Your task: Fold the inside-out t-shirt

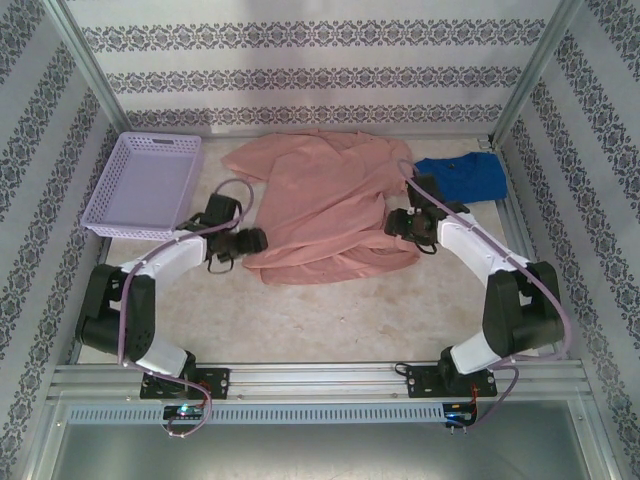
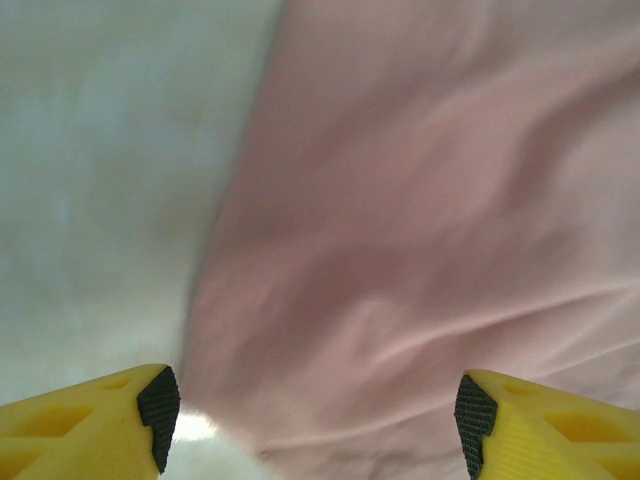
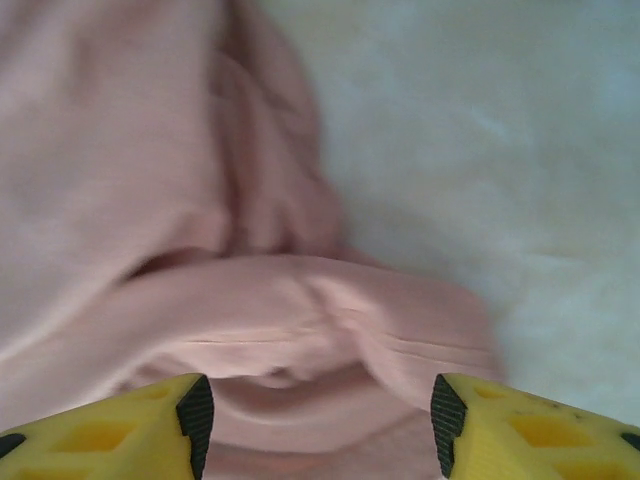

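Observation:
I need to grab the t-shirt next with my left gripper by its hem at its outer corner [image 2: 226, 402], opposite my right gripper. Then the t-shirt can be spread flat for folding.
The salmon-pink inside-out t-shirt [image 1: 320, 205] lies spread and rumpled on the table, its lower hem bunched. My left gripper [image 1: 262, 240] sits at the shirt's lower left edge. In the left wrist view that gripper [image 2: 316, 420] is open, its black pads [image 2: 158, 408] wide apart over the pink cloth [image 2: 420, 220] where it meets the bare table. My right gripper [image 1: 392, 225] is at the shirt's right side. Seen from the right wrist, it [image 3: 320, 418] is open above a folded-over hem of the t-shirt [image 3: 300, 310], gripping nothing.
A lilac basket [image 1: 150, 180] stands at the back left. A bright blue t-shirt [image 1: 462, 177] lies at the back right, just behind my right arm. Patterned walls close in three sides. Bare tabletop [image 1: 330, 320] stretches between the shirt and the arm bases.

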